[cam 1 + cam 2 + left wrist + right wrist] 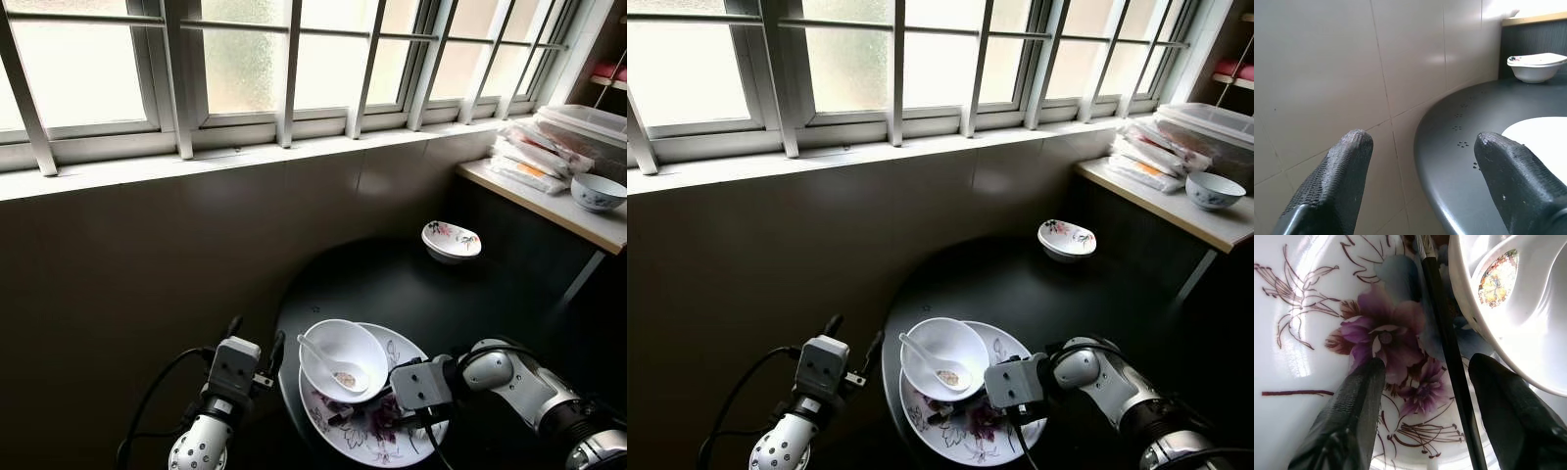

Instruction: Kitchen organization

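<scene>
My right gripper grabs the black chopstick by its plain black body [1452,352] next, to clear the plate [1308,357].
On the round black table [421,294] lies a white plate [392,446] painted with purple flowers. At its rear stands a white bowl [343,354] holding a white spoon [336,366]. A single black chopstick [1447,347] lies on the plate beside the bowl. My right gripper [1427,364] hangs open low over the plate, one finger on either side of the chopstick, not closed on it. My left gripper [257,338] is open in the air left of the table's edge, holding nothing. A small flowered bowl [451,240] sits at the table's far side.
A tiled wall [1352,73] and a barred window run behind the table. To the right, a light counter [578,220] carries a blue-patterned bowl [598,191], stacked packets [534,152] and a plastic container [588,122].
</scene>
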### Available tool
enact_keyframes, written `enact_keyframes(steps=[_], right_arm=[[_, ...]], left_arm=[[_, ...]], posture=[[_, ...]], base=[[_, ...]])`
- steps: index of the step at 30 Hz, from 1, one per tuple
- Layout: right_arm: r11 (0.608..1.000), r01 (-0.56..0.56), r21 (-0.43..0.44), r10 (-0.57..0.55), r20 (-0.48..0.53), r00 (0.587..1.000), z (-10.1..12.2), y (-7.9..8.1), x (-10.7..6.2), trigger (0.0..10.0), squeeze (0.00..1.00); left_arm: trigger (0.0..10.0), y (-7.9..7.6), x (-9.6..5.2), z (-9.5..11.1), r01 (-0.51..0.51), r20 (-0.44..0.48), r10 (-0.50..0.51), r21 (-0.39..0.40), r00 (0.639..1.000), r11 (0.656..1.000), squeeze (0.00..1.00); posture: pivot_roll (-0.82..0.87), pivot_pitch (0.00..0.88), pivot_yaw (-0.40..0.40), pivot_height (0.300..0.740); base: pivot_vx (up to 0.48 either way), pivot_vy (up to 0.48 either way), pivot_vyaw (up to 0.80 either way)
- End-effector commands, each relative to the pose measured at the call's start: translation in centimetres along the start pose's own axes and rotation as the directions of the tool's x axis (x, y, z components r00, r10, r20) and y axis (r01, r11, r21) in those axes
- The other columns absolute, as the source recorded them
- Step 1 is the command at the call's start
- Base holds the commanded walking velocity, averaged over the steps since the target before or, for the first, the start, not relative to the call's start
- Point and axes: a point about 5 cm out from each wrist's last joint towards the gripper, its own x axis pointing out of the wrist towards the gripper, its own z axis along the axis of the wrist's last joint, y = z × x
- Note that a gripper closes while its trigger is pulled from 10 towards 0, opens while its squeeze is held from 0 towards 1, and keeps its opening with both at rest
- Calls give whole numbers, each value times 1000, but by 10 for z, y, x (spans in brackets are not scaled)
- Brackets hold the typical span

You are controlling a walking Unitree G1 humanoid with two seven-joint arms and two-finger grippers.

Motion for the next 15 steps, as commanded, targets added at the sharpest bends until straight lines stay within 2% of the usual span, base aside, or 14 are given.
enact_keyframes(steps=[1, 8, 10, 15], right_arm=[[999, -38, -19, 38, -31, 999, 0, 2, -5, 10000, 0], [999, -24, -26, 23, -52, 998, 13, 4, -14, 10000, 0], [1000, -7, 0, 7, -115, 993, 10, 5, -17, 10000, 0], [995, 69, 67, -56, -175, 983, 7, 2, -21, 10000, 0]], left_arm=[[10000, -3, 2, 0, 8, 0, -8, -11, 1000, 1000, 0], [10000, -2, 2, 0, 6, 0, -6, -11, 1000, 1000, 0], [10000, -3, 2, 0, 6, 1, -6, -11, 1000, 1000, 0], [10000, -4, 3, 0, 10, 2, -10, -13, 1000, 1000, 0]], posture=[[64, 0, -94, 740], [63, 0, -95, 740], [63, 0, -95, 740], [52, 0, -92, 740]], base=[[0, 0, 0], [0, 0, 0], [0, 0, 0], [0, 0, 0]])
